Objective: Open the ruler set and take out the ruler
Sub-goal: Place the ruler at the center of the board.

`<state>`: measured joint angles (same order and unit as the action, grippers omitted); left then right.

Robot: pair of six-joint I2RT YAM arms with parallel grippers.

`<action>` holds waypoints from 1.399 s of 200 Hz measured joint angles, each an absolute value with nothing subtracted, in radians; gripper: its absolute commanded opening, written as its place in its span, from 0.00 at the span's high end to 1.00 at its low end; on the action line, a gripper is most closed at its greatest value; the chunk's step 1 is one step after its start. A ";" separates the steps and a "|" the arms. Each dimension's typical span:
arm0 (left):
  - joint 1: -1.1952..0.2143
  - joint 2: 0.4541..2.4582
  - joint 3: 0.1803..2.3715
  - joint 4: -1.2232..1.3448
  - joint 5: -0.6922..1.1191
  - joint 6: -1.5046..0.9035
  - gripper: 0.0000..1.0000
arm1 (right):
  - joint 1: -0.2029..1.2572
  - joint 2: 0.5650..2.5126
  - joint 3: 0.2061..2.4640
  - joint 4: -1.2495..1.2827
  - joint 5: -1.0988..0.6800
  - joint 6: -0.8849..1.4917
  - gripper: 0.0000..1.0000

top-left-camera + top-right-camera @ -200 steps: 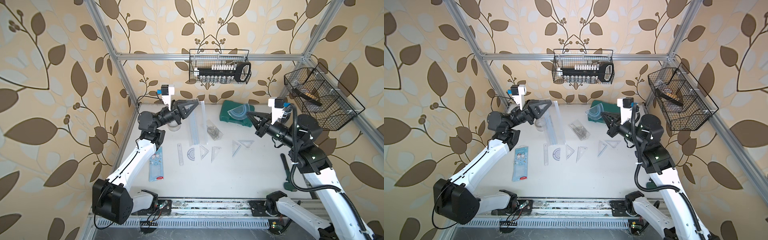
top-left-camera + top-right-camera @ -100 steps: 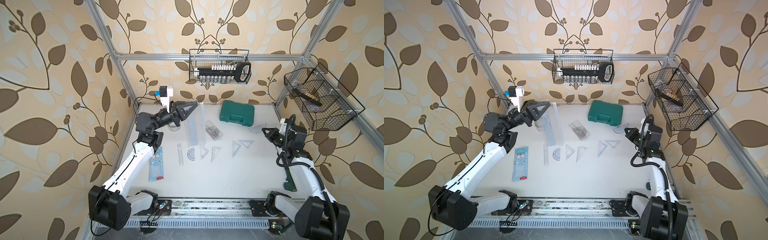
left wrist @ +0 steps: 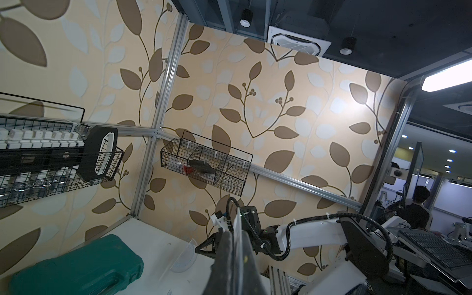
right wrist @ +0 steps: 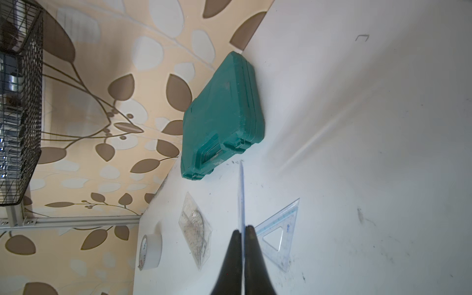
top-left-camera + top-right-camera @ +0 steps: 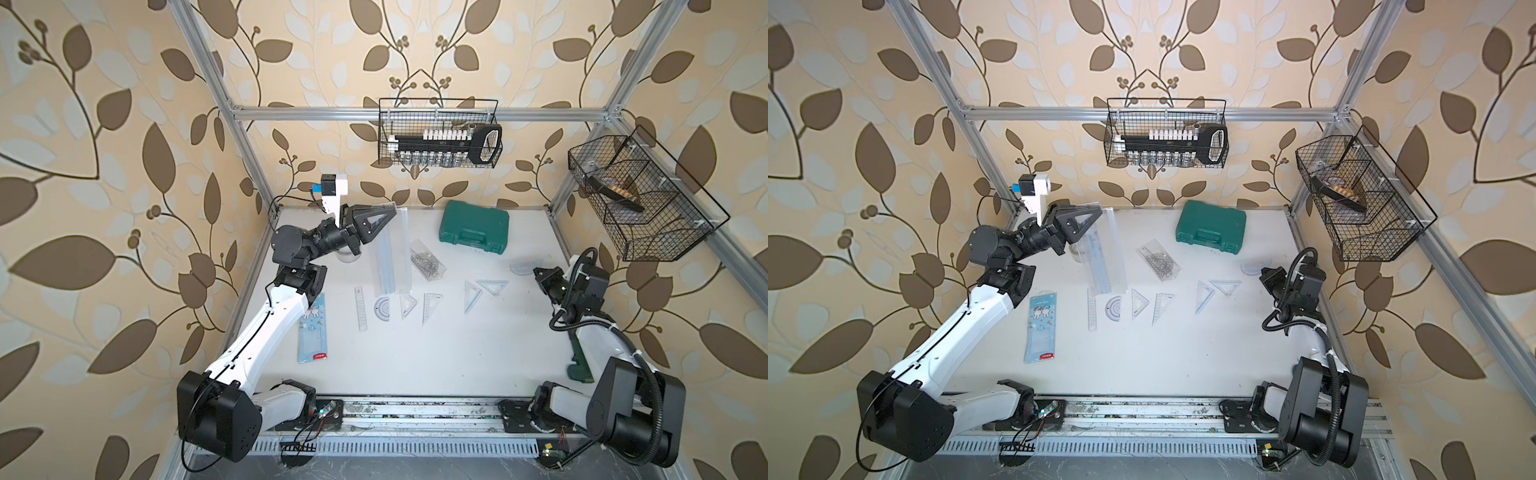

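Note:
The far tip of the clear protractor hovers apart from the shadow, so the robot's right gripper has to keep holding the protractor until its edge rests on the tabletop.
At the back left my left gripper (image 5: 390, 215) (image 5: 1098, 213) is shut on the top edge of the ruler set (image 5: 395, 259) (image 5: 1111, 253), a clear sleeve hanging down to the table with a long ruler (image 5: 384, 266) inside. The left wrist view shows the sleeve's thin edge (image 3: 237, 224) pinched by that gripper (image 3: 236, 238). Low at the table's right side, my right gripper (image 5: 539, 273) (image 5: 1265, 275) is shut on a clear protractor (image 5: 523, 268) (image 5: 1251, 266). The right wrist view shows this gripper (image 4: 242, 229) holding the protractor edge-on (image 4: 241, 194).
A short ruler (image 5: 361, 308), a protractor (image 5: 384, 309) and several set squares (image 5: 471, 295) lie in a row mid-table. A bagged set (image 5: 426, 264), a blue packaged set (image 5: 313, 328), a green case (image 5: 473, 226) and a tape roll (image 4: 150, 251) are also there. Wire baskets (image 5: 440, 133) hang on the walls.
My right arm has swung back from over the green case to the right side of the table, carrying the protractor down with it. The left gripper has barely shifted with the sleeve.

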<state>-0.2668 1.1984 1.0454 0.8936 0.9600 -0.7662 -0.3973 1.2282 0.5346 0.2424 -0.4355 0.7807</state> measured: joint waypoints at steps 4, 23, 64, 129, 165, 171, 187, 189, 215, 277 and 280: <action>-0.267 1.198 1.044 0.894 0.961 -0.766 1.00 | -0.399 1.237 0.530 0.255 -0.434 0.785 1.00; -0.267 1.199 1.040 0.896 0.962 -0.767 1.00 | -0.407 1.298 0.506 0.325 -0.417 0.805 1.00; -0.267 1.198 1.037 0.895 0.963 -0.767 1.00 | -0.419 1.425 0.475 0.459 -0.377 0.847 1.00; -0.267 1.193 1.032 0.891 0.966 -0.765 1.00 | -0.434 1.602 0.475 0.612 -0.370 0.909 0.92; -0.267 1.190 1.032 0.885 0.966 -0.765 1.00 | -0.434 1.622 0.475 0.628 -0.374 0.916 0.79; -0.267 1.189 1.032 0.884 0.966 -0.764 1.00 | -0.434 1.619 0.475 0.625 -0.374 0.914 0.76; -0.267 1.187 1.032 0.881 0.966 -0.762 1.00 | -0.434 1.596 0.475 0.603 -0.373 0.916 0.67; -0.267 1.186 1.032 0.881 0.966 -0.761 1.00 | -0.434 1.591 0.475 0.596 -0.374 0.912 0.66; -0.267 1.180 1.032 0.879 0.966 -0.759 1.00 | -0.434 1.489 0.476 0.524 -0.373 0.889 0.59; -0.267 1.180 1.032 0.879 0.966 -0.759 1.00 | -0.311 1.285 0.597 0.294 -0.457 0.760 0.61; -0.267 1.180 1.032 0.879 0.966 -0.759 1.00 | -0.296 1.281 0.607 0.290 -0.471 0.754 0.61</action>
